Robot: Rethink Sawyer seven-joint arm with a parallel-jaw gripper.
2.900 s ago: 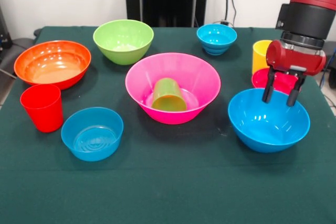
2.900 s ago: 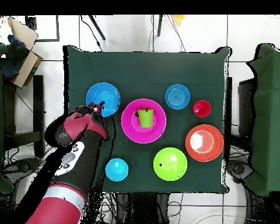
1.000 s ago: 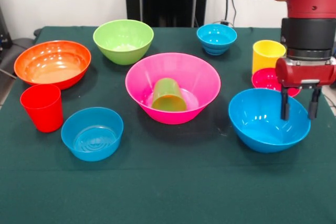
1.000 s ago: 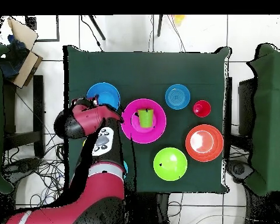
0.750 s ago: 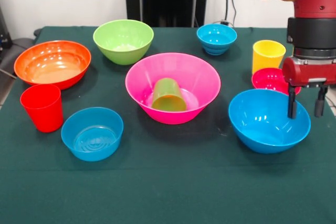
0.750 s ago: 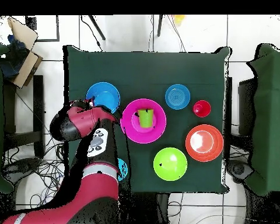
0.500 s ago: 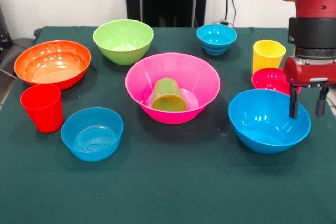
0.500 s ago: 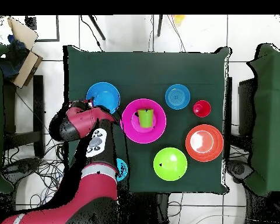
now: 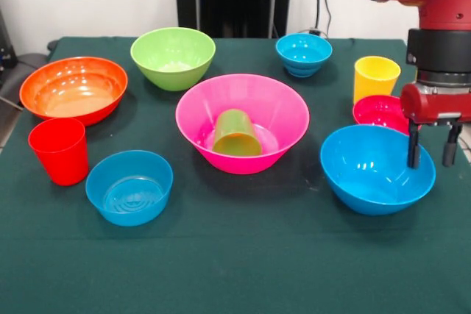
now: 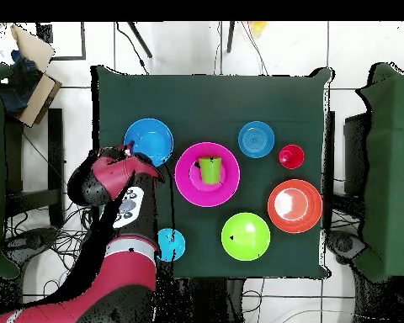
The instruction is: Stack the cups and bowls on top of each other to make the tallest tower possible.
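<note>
I need to grab the large blue bowl (image 9: 368,170) by its rim (image 9: 428,158) next with my gripper, to start the tower inside the pink bowl.
My gripper (image 9: 431,154) is open and hangs over the right rim of the large blue bowl (image 9: 368,170), one finger over the bowl's inside and the other outside the rim. The biggest pink bowl (image 9: 283,115) stands mid-table with the green cup (image 9: 235,134) lying tilted inside it. The yellow cup (image 9: 376,77) and the small magenta-red bowl (image 9: 377,112) stand just behind the blue bowl. The red cup (image 9: 59,150) stands at the left. In the overhead view the arm (image 10: 113,181) covers the gripper beside the blue bowl (image 10: 149,140).
The orange bowl (image 9: 72,90) and the lime green bowl (image 9: 173,56) stand at the back left. The small cyan bowl (image 9: 303,53) is at the back. The small translucent blue bowl (image 9: 129,185) is at the front left. Nothing is stacked except the cup in the pink bowl.
The gripper has shifted rightward in the front view, from over the blue bowl's middle to its right rim. No bowl or cup has moved.
</note>
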